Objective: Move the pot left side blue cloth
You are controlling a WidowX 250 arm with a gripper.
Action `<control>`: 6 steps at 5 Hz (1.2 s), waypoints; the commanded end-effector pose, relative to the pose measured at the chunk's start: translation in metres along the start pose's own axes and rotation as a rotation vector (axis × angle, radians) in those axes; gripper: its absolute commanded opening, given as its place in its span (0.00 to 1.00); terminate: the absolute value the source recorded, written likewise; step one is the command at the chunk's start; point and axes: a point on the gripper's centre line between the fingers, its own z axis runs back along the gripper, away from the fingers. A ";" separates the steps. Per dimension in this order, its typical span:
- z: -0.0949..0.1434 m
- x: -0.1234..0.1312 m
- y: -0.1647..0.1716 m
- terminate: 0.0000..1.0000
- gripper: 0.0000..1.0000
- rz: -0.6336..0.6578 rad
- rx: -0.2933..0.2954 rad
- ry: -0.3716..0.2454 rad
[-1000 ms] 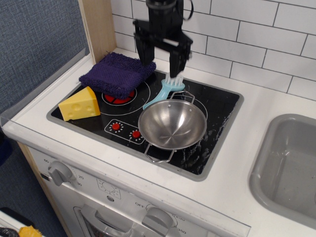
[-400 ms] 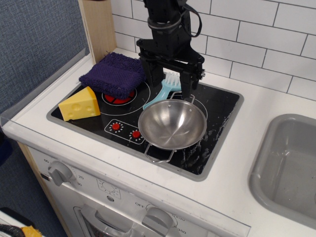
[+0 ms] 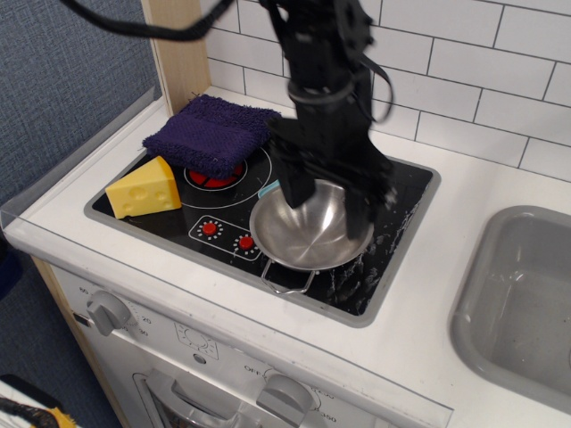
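Observation:
My gripper grabs the shiny steel pot by its rim [image 3: 328,185] next, to move the pot over to the blue cloth.
The shiny steel pot [image 3: 303,239] sits on the black stovetop [image 3: 393,192], right of centre, with one wire handle pointing toward the front. The dark navy cloth [image 3: 210,134] lies folded on the back left burner, to the left of the pot. My gripper [image 3: 328,205] hangs low over the pot's far half. It is open, with one finger near the pot's left rim and the other over its right side. It holds nothing, and it hides the pot's back rim and rear handle.
A yellow cheese wedge [image 3: 143,187] stands at the stovetop's front left. A sliver of the light-blue brush [image 3: 267,191] shows by the pot's left rim; the arm hides the rest. A grey sink [image 3: 522,294] lies to the right. A white tiled wall runs behind.
The gripper has moved forward and right, from above the brush behind the pot to over the pot. Its fingers stay apart. The pot, cloth and cheese have not moved.

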 end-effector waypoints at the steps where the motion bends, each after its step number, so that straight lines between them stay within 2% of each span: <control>1: -0.027 0.004 -0.026 0.00 1.00 -0.011 0.021 0.044; 3: -0.048 0.004 -0.026 0.00 1.00 0.000 0.059 0.095; 4: -0.050 0.003 -0.022 0.00 0.00 0.023 0.058 0.104; 5: -0.045 0.003 -0.022 0.00 0.00 0.023 0.065 0.092; 6: -0.029 0.003 -0.021 0.00 0.00 0.021 0.092 0.054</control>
